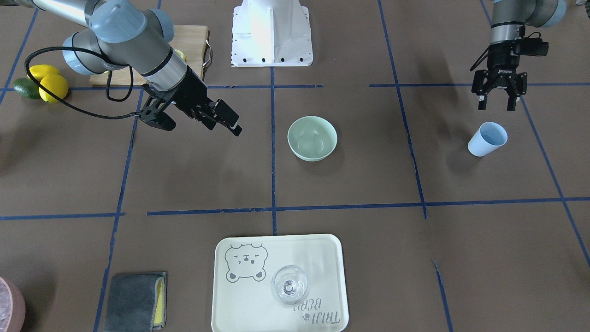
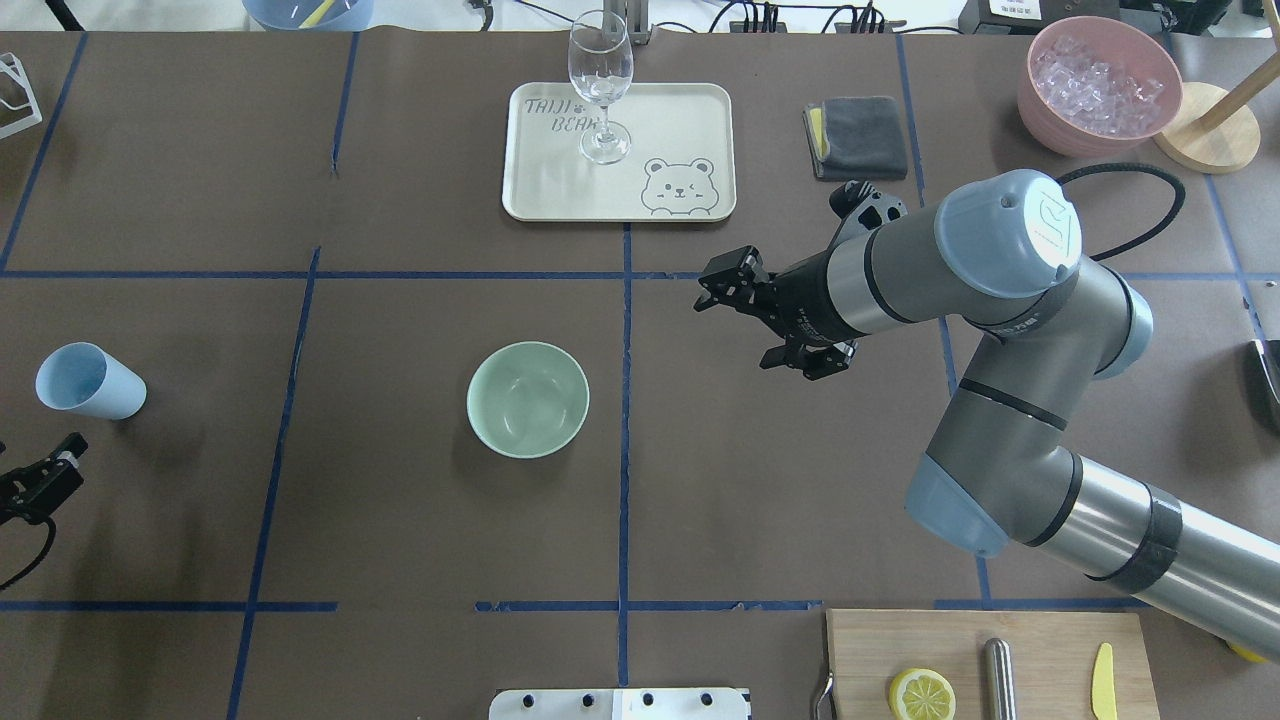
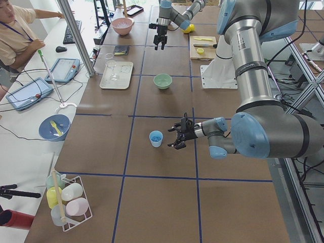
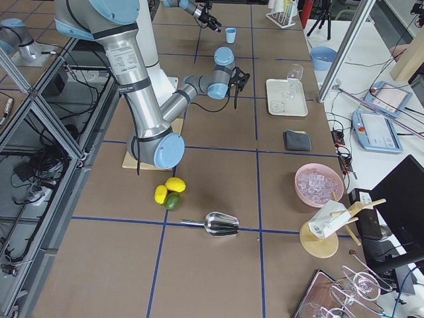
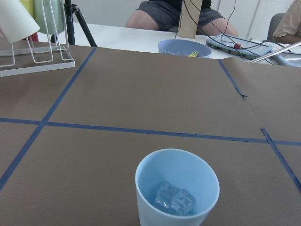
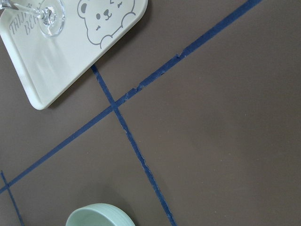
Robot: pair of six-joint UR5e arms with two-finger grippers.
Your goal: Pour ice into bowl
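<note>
I will grab the cup around its side (image 1: 479, 144) with my left gripper next. This will hold the cup upright, because loose ice cubes are inside.
The light blue cup (image 1: 487, 139) stands upright near the table's left end, also in the overhead view (image 2: 88, 381). The left wrist view shows a few clear ice cubes (image 5: 175, 197) at its bottom. My left gripper (image 1: 497, 103) is open and empty, hanging just behind the cup on the robot's side, apart from it. The pale mint-green bowl (image 2: 528, 399) sits empty near the table's middle. My right gripper (image 2: 737, 328) is open and empty, held above the table to the right of the bowl, pointing toward it.
A cream tray (image 2: 690, 110) with a clear wine glass (image 2: 600, 90) lies at the far edge. A grey cloth (image 2: 860, 137) and a pink bowl of crushed ice (image 2: 1098, 85) are far right. A cutting board (image 2: 1040, 640) with a lemon half lies near the robot's right.
</note>
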